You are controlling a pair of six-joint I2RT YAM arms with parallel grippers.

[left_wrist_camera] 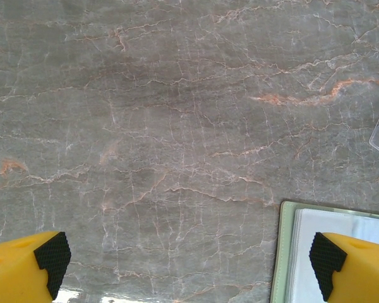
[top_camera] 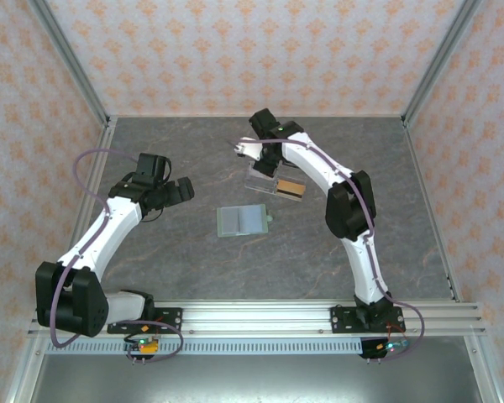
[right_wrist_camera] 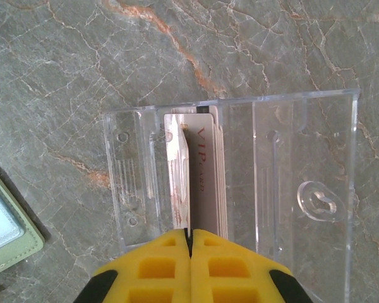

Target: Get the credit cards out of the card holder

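Note:
My right gripper opens now, since the whitish VIP card (right_wrist_camera: 179, 170) hangs edge-on between the stand's sides beside the "VIP" stack, so the card would end in the stand.
The card holder (top_camera: 242, 220) lies open and flat at mid-table, pale green with blue-grey inner faces. Its edge shows in the left wrist view (left_wrist_camera: 285, 252) and in the right wrist view (right_wrist_camera: 9, 230). My right gripper (right_wrist_camera: 190, 235) is shut on a whitish VIP card (right_wrist_camera: 179, 170), held edge-on between the sides of a clear acrylic stand (right_wrist_camera: 290, 158). A stack of cards (right_wrist_camera: 208, 170) with "VIP" print stands in that stand. From above, the right gripper (top_camera: 244, 149) is over the stand (top_camera: 265, 180). My left gripper (left_wrist_camera: 189, 259) is open over bare table, just left of the card holder.
An orange-brown card (top_camera: 291, 189) rests at the right end of the acrylic stand. The grey marble table (top_camera: 151, 269) is fenced by patterned walls on three sides. The left arm (top_camera: 118, 218) reaches in from the left.

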